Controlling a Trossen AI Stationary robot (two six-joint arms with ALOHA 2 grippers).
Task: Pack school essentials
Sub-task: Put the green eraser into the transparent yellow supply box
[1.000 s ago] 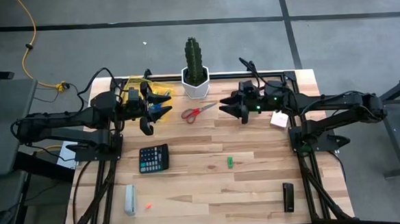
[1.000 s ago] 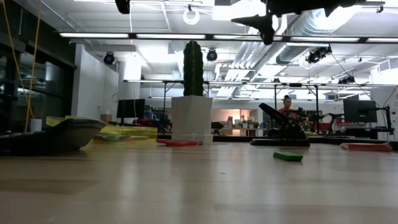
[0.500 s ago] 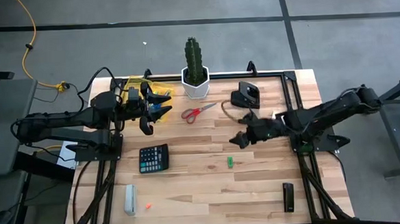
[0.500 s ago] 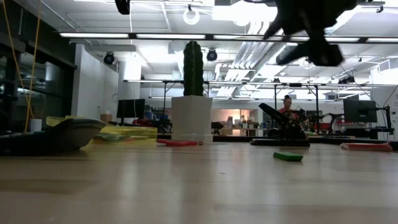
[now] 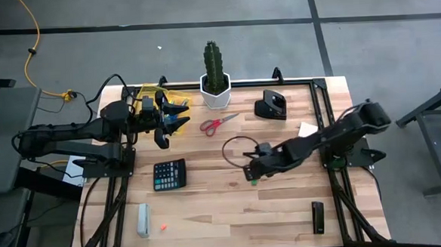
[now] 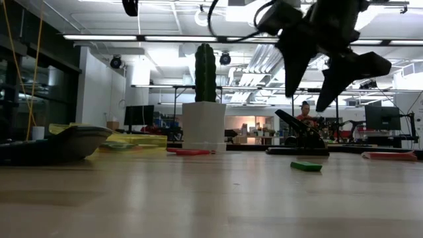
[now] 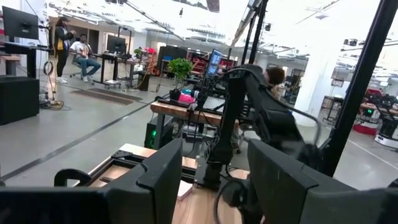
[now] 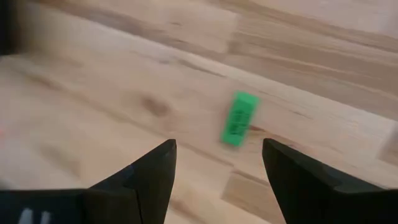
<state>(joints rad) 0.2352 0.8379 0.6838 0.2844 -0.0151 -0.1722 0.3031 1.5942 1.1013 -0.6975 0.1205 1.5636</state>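
The green piece [image 5: 253, 180] needs to be grabbed next by its long edges with my right gripper, so that I can pack it with the school essentials.
A small green piece [image 5: 253, 180] lies flat on the wooden table, right of centre. My right gripper [image 5: 250, 172] hovers just above it, open, fingers pointing down; in the right wrist view the green piece [image 8: 239, 126] lies ahead of the open fingers [image 8: 217, 168]. In the low view the right gripper [image 6: 310, 82] hangs clear above the piece [image 6: 306, 166]. Red-handled scissors [image 5: 219, 123] lie flat near the cactus pot. My left gripper [image 5: 181, 115] waits open at the far left beside a yellow box [image 5: 158, 92]; a blue item shows by its fingers.
A cactus in a white pot [image 5: 215, 86] stands at the far edge, with a black dock [image 5: 270, 106] to its right. A black calculator [image 5: 169, 174], a pale grey bar [image 5: 143, 220], a tiny orange piece [image 5: 164, 228] and a dark block [image 5: 318, 217] lie nearer.
My right arm has swung from beside the red scissors at the far side toward the near edge and the table's left, and has come down over the green piece, its fingers now pointing down and open. The left arm has kept still.
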